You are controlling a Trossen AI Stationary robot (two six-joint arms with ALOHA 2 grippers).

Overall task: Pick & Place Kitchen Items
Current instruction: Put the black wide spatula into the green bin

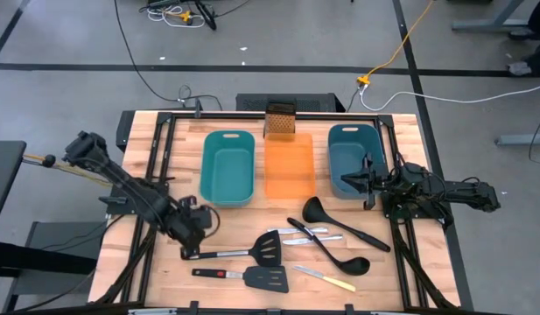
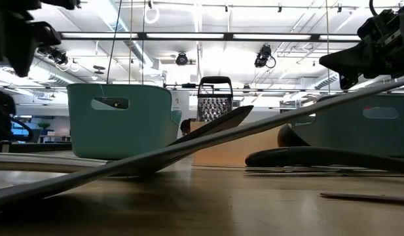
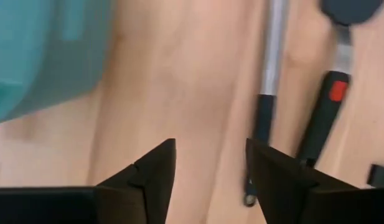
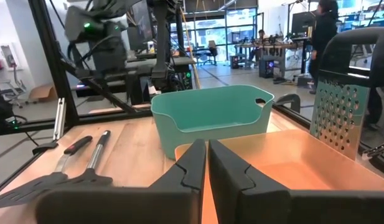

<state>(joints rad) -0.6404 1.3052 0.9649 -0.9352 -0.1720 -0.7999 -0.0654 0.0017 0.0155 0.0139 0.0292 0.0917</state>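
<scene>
My left gripper will grab the silver-handled spatula by its black handle grip [image 1: 208,255] next. It will then put the spatula into the teal tub [image 1: 227,168].
Two black slotted spatulas lie flat at the table's near left: one with a silver-and-black handle [image 1: 221,253], one with a red-marked handle [image 1: 219,274]. Two black ladles [image 1: 344,226] [image 1: 329,248], two silver knives [image 1: 303,234] and a yellow-handled knife [image 1: 326,279] lie near the middle. My left gripper [image 1: 196,226] is open and empty, well above the table beside the silver-handled spatula's handle end [image 3: 259,134]. My right gripper [image 4: 207,163] is shut and empty above the right teal tub [image 1: 352,140].
A teal tub [image 1: 227,166], an orange tray [image 1: 289,171] and a darker teal tub stand side by side across the far half. A metal box grater [image 1: 280,120] stands behind the tray. Black frame rails run along the table's sides.
</scene>
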